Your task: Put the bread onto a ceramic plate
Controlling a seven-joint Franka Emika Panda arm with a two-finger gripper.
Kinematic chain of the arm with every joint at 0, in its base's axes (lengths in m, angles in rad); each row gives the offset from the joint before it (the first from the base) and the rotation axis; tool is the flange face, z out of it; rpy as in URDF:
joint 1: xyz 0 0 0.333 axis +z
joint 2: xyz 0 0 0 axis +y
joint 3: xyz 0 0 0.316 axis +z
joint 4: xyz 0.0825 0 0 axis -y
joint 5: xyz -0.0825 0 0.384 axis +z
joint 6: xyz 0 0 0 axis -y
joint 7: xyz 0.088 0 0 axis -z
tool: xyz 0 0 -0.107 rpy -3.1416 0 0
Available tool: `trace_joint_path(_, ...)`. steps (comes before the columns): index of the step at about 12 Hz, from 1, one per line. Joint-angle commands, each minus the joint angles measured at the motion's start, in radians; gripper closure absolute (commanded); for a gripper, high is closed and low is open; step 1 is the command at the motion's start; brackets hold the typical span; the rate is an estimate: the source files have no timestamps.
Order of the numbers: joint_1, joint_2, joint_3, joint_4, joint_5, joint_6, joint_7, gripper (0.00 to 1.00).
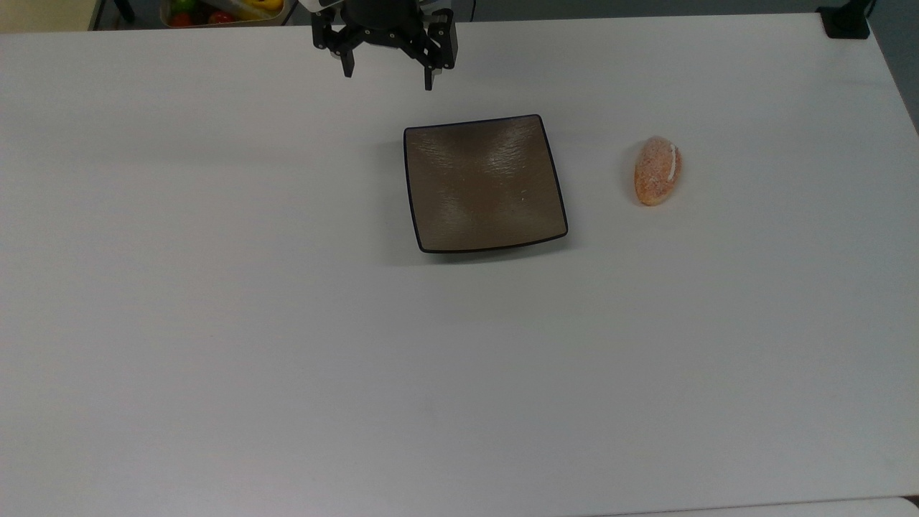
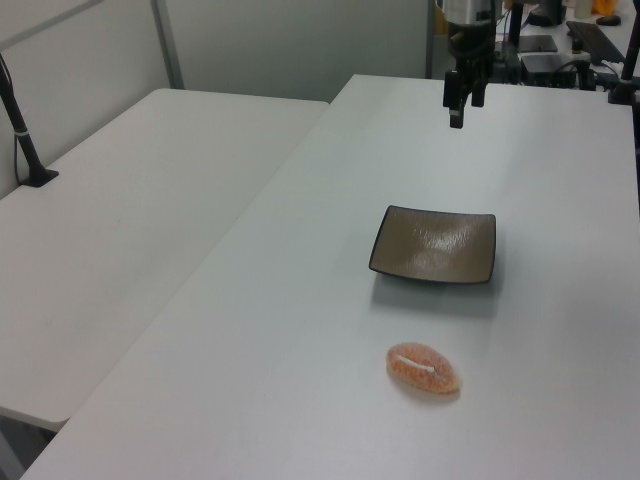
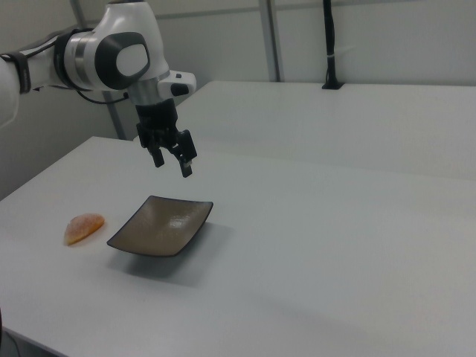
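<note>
I will take hold of the bread by its middle [image 2: 422,367] next with my gripper. Then I can put the bread on the ceramic plate [image 2: 435,245].
The bread [image 1: 656,171], a small oval orange-brown roll with one white stripe, lies on the white table to the top view's right of the ceramic plate [image 1: 484,184], with a clear gap between them. The plate is square, glossy brown with a dark rim, and has nothing on it. It also appears in the left view [image 2: 436,244] and the right view [image 3: 161,225]. The bread lies nearer the camera in the left view [image 2: 423,368] and at the right view's left [image 3: 83,227]. My gripper [image 1: 388,79] hangs open and holding nothing above the table beyond the plate's far edge [image 3: 172,163].
A container of coloured fruit [image 1: 222,11] sits past the table's far edge at the top view's upper left. A black clamp base [image 1: 846,21] stands at the far right corner. A second white table [image 2: 130,200] adjoins at the left view's left.
</note>
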Motion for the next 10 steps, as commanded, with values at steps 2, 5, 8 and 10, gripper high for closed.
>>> trace_joint_path(2, 0.012, -0.021, -0.013, -0.025, 0.017, 0.015, -0.023, 0.0)
trace_joint_path(5, 0.012, -0.024, -0.013, -0.023, 0.017, 0.015, -0.022, 0.0)
trace_joint_path(8, 0.014, -0.023, -0.013, -0.025, 0.019, 0.017, -0.017, 0.0)
trace_joint_path(10, 0.017, -0.023, -0.007, -0.025, 0.027, 0.018, 0.044, 0.0)
